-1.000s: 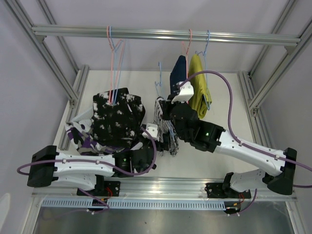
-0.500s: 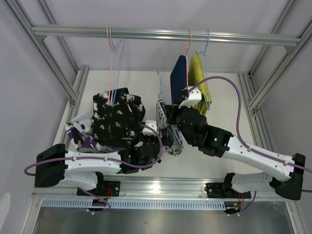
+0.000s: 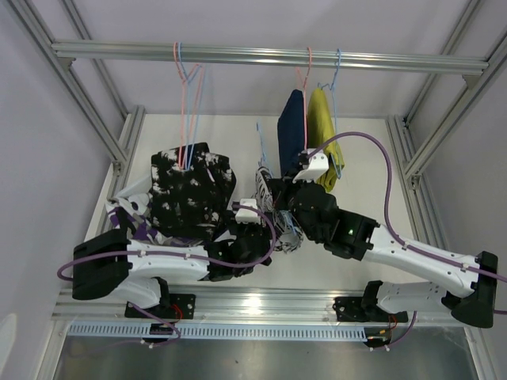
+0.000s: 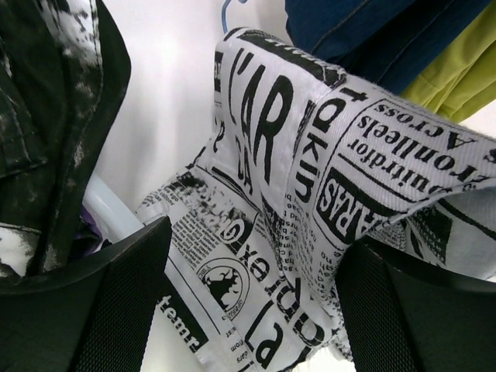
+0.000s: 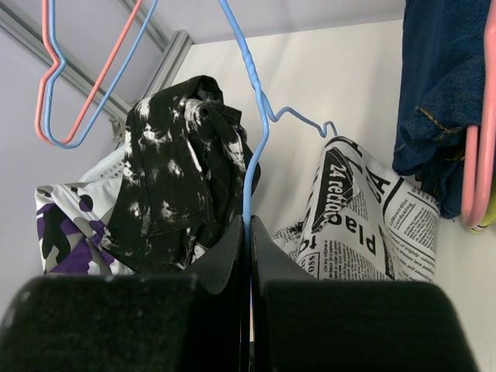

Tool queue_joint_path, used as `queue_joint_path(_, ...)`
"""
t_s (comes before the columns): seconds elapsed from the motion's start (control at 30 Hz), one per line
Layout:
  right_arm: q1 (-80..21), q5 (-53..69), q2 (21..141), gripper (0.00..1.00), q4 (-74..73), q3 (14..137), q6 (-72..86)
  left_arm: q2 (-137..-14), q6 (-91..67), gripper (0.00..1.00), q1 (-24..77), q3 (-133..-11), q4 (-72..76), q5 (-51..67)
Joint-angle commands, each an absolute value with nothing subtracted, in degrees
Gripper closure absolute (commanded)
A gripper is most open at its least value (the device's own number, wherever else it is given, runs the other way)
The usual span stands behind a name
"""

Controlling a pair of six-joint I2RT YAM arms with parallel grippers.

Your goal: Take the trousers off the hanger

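Observation:
The printed trousers (image 5: 364, 225) need to come off the hanger. My left gripper should next grab them by their near fold (image 5: 338, 246), away from the wire.
The white trousers with dark print (image 3: 268, 198) hang low from a blue hanger (image 3: 261, 138) in the middle of the table. My right gripper (image 5: 248, 232) is shut on that hanger's wire (image 5: 256, 132), with the printed trousers (image 5: 364, 225) just to its left. My left gripper (image 4: 256, 310) is open, and the printed cloth (image 4: 310, 194) lies between its two fingers (image 4: 116, 310). The black speckled pair (image 3: 190, 190) lies heaped on the purple patterned pair (image 3: 131, 218) at the left. The navy pair (image 3: 291, 131) and the yellow pair (image 3: 323, 134) hang from the rail.
A metal rail (image 3: 261, 57) crosses the back, with empty pink and blue hangers (image 3: 186, 87) at the left. The navy pair hangs on a pink hanger (image 5: 484, 155). Frame posts stand at both sides. The two arms meet closely at the printed trousers.
My left arm has reached right and forward, bringing its open fingers around the printed trousers. My right gripper, still holding the blue hanger, has shifted slightly to the right.

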State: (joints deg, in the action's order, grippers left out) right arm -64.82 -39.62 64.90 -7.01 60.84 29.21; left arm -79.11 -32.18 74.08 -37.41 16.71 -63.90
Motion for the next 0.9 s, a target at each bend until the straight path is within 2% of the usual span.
queue_joint_path(0.0,-65.04,-39.82,63.02,1.0,-2.81,61.0,31.99,-80.5,-36.82,0.16,73.48,-39.37,15.21,-65.74)
queue_joint_path(0.13,-65.3,-39.02,61.71,1.0,-3.16,61.17,32.25,-81.21,-39.72,0.12,72.86,-39.9,14.06,-65.66)
queue_joint_path(0.43,-65.74,-37.71,59.33,1.0,-3.78,60.21,33.66,-85.33,-41.22,0.1,71.63,-43.94,14.07,-65.83)
queue_joint_path(0.6,-66.01,-36.83,58.89,1.0,-3.87,60.12,34.01,-89.03,-43.59,0.11,70.05,-50.18,9.14,-66.53)
queue_joint_path(0.7,-66.27,-36.04,58.45,1.0,-4.13,60.03,34.28,-90.87,-43.59,0.17,69.08,-50.98,9.67,-66.71)
queue_joint_path(0.8,-66.45,-35.6,57.92,1.0,-3.96,59.68,34.28,-92.37,-43.59,0.32,67.77,-51.42,9.76,-66.89)
queue_joint_path(0.83,-66.53,-35.42,57.57,1.0,-3.96,59.59,34.28,-92.72,-43.51,0.43,67.33,-51.42,9.76,-66.97)
queue_joint_path(0.87,-66.62,-35.33,57.48,1.0,-4.04,59.59,34.28,-92.99,-43.42,0.47,67.15,-51.68,9.67,-67.06)
